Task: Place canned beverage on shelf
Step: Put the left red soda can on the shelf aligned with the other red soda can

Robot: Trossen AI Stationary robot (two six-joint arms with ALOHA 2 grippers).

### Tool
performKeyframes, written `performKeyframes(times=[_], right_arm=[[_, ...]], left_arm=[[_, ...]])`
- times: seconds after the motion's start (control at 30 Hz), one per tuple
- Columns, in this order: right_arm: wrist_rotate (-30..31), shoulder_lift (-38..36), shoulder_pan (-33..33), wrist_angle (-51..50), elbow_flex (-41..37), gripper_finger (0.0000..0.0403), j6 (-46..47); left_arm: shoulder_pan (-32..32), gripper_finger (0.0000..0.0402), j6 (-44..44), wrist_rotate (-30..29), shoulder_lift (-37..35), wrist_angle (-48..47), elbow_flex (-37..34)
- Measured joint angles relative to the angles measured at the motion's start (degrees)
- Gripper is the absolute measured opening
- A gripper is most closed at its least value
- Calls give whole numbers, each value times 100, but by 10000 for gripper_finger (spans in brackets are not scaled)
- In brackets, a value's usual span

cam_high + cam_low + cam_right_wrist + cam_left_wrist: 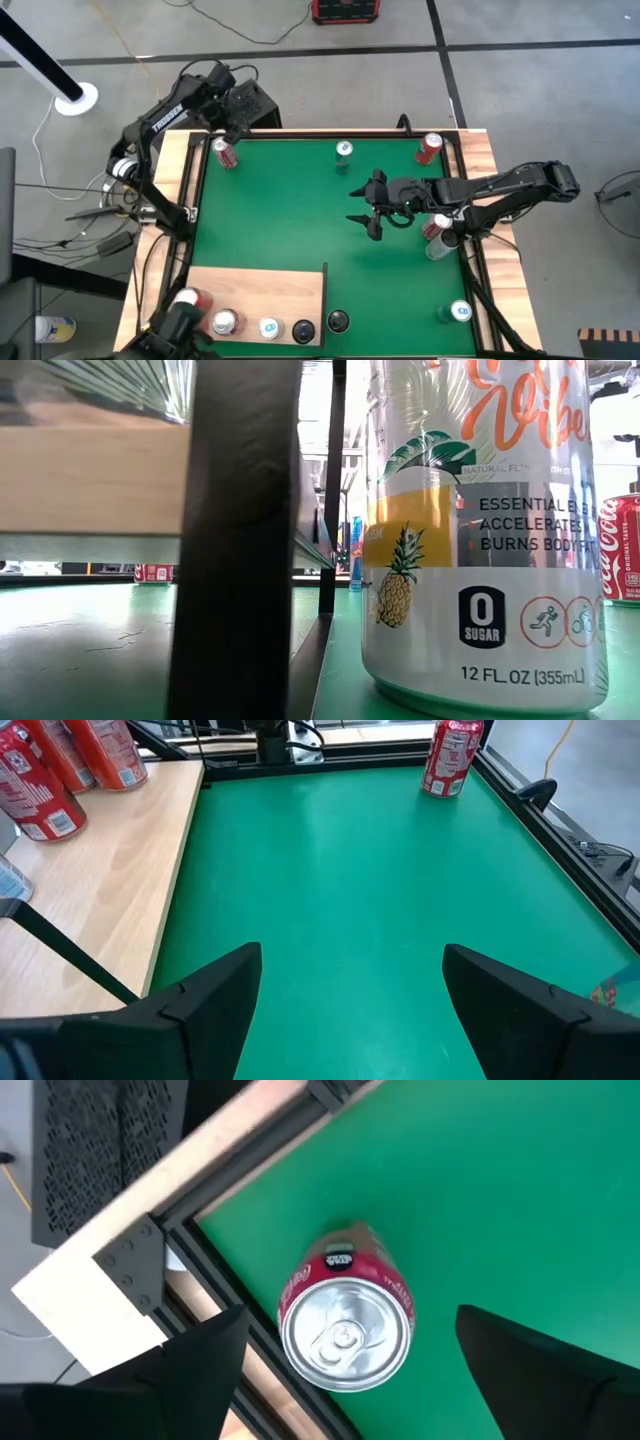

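My left gripper needs to go lower before it closes on the can. My fingers stop above the red can's silver top (221, 145), with green mat (290, 210) beside it, so they would miss if I closed now.
A red can (345, 1325) stands upright on the green mat (290, 210) at its far left corner, also seen in the high view (225, 153). My left gripper (345, 1380) is open above it, one finger on either side, not touching. My right gripper (368, 212) is open and empty over the middle of the mat; it shows in its own wrist view too (350, 990). The pale wooden shelf (262, 287) stands at the near left, raised on dark legs (235, 540), and carries several cans.
More cans stand on the mat: a green-white one (343, 151) and a red one (428, 148) at the far edge, two under the right arm (437, 232), a green one (458, 312) near right, a black one (338, 321) beside the shelf. A pineapple-print can (480, 530) fills the low view.
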Motion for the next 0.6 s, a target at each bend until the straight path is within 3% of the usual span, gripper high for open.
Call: performKeyframes(times=[0.17,0.6], right_arm=[[0,0,0,-111,0,335,-15],[0,0,-11,-244,0,335,-17]], left_arm=[[-4,362,274,331,176,-58,-74],[70,363,552,-24,178,453,-667]])
